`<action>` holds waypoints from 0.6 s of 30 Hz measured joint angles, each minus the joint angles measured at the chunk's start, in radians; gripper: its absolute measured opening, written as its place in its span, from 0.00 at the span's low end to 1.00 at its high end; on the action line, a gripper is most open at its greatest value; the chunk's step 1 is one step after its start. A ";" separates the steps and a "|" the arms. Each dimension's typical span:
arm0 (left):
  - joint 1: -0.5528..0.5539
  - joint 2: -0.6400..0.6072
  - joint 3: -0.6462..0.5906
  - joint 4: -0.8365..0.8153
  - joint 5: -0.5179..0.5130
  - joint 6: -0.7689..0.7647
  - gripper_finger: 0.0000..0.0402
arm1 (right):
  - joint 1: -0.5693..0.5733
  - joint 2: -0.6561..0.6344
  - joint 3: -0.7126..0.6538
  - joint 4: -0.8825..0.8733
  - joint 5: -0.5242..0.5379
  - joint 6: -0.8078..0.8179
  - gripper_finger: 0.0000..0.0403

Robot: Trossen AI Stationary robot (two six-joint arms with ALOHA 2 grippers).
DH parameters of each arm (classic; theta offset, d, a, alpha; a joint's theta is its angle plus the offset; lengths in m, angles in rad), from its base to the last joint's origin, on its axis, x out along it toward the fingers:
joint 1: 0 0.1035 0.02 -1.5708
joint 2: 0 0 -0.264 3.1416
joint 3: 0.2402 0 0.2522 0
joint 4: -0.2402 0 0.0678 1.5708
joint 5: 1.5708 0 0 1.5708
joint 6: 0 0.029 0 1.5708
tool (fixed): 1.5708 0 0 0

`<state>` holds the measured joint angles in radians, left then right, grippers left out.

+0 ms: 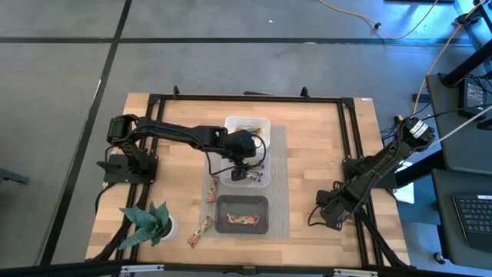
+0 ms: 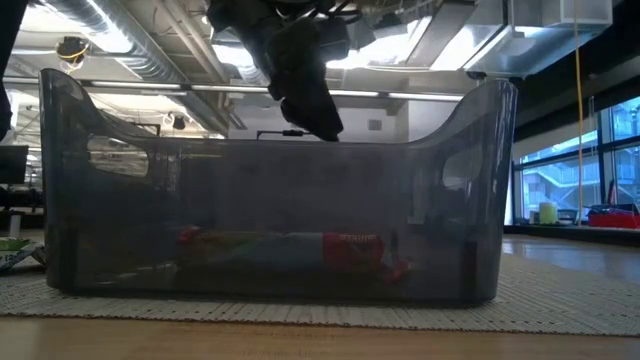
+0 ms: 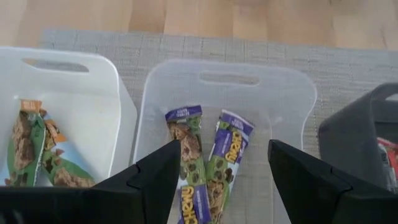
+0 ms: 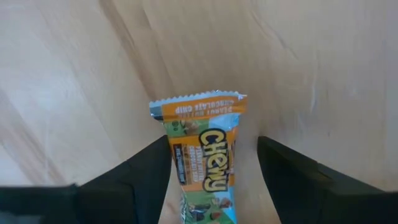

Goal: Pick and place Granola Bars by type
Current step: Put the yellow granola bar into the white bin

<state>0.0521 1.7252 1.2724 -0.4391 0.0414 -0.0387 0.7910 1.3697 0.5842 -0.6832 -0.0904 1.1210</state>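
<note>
My right gripper should close now and would hold the bar: my fingers are beside both edges of the orange-and-green granola bar [image 4: 206, 160] in the right wrist view.
An orange-and-green granola bar [image 4: 202, 162] lies flat on the bare wood near the table's right side. My right gripper [image 4: 211, 146] points down over it, open, one finger on either side of the bar; I see no touch. My left gripper [image 3: 224, 149] hangs open above the clear tub [image 3: 292, 93], where two purple-blue bars [image 3: 227, 149] lie on the floor. The white tub [image 3: 93, 81] holds green-brown bars [image 3: 31, 149]. The black tub [image 2: 270, 200] holds a red bar [image 2: 290, 250]. Two loose bars [image 1: 214, 188] [image 1: 201, 229] lie on the mat's left part.
The three tubs stand in a row on a grey mat [image 1: 278, 154] at the table's middle. A green plant-like thing [image 1: 146, 223] sits at the near left corner. Black frame rails [image 1: 246, 98] run around the tabletop, and my right arm [image 1: 377, 165] stands close to the right rail.
</note>
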 joint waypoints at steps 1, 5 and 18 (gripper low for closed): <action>0.000 0.000 0.000 0.008 0.000 0.000 0.59 | 0.000 0.000 0.000 -0.001 0.007 0.000 0.59; 0.000 0.000 0.000 0.034 0.000 -0.003 0.59 | 0.001 0.000 0.000 -0.013 0.020 0.000 0.59; 0.000 0.000 0.000 0.047 0.000 -0.004 0.59 | 0.000 0.001 0.000 -0.019 0.025 -0.007 0.56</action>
<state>0.0521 1.7252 1.2724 -0.3917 0.0418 -0.0425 0.7910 1.3708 0.5842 -0.7018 -0.0654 1.1140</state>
